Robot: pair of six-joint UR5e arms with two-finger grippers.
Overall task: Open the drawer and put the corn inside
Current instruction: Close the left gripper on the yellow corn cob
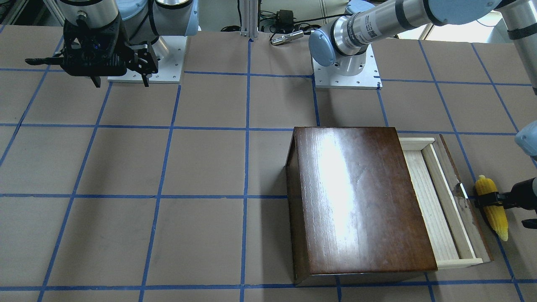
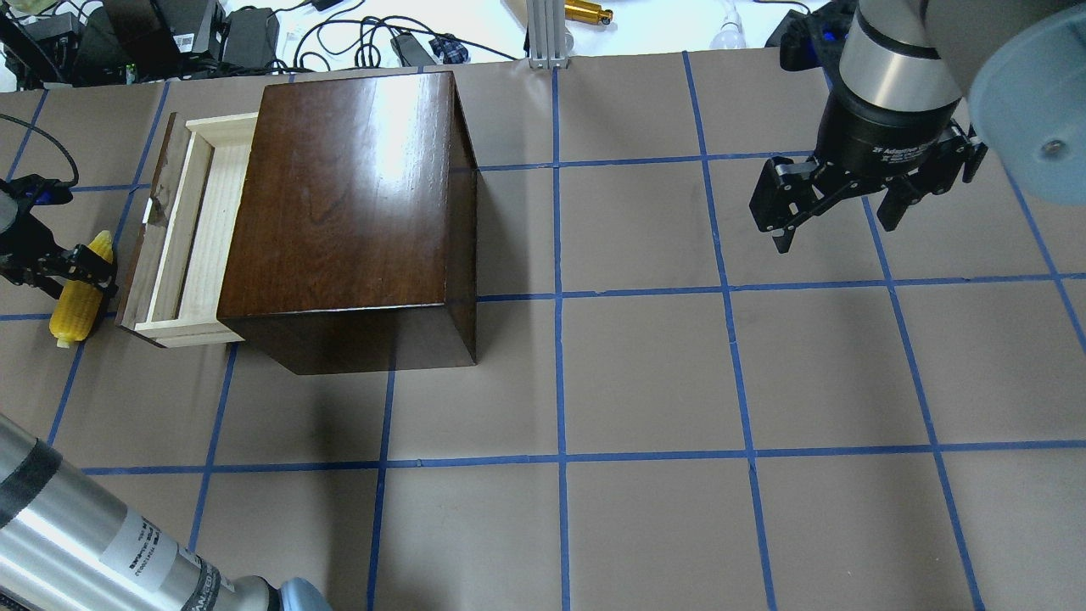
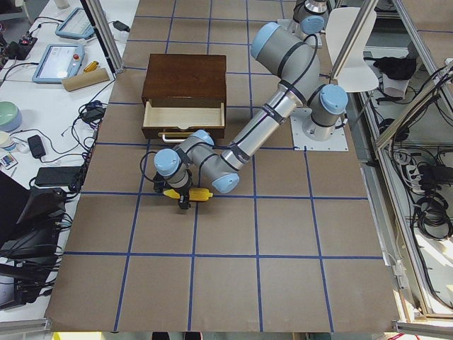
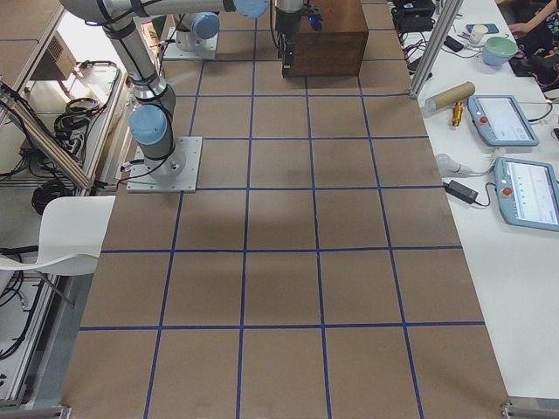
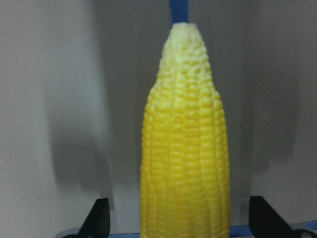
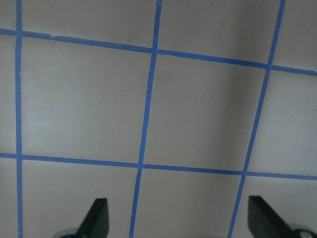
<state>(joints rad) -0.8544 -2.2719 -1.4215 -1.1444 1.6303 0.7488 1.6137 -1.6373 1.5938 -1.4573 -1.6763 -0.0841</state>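
Note:
My left gripper should close, because both fingers reach down on either side of the corn's thick middle (image 1: 496,214) (image 5: 184,203), near the tabletop. Closing now would hold the corn.
The yellow corn (image 1: 494,214) lies on the table just outside the drawer's dark front panel; it also shows in the overhead view (image 2: 75,297) and fills the left wrist view (image 5: 185,163). My left gripper (image 1: 500,208) straddles it, open, with a gap between the corn and each fingertip (image 5: 100,218). The drawer (image 1: 432,201) of pale wood is pulled partly out of the dark-brown box (image 1: 361,197), and its tray holds nothing. My right gripper (image 2: 836,233) is open and empty, hovering far from the box over bare table.
The box (image 2: 348,195) stands on the left half of the table in the overhead view, its drawer (image 2: 191,229) facing the table's left end. Cables and power bricks (image 2: 212,34) lie beyond the far edge. Blue tape lines grid the brown table.

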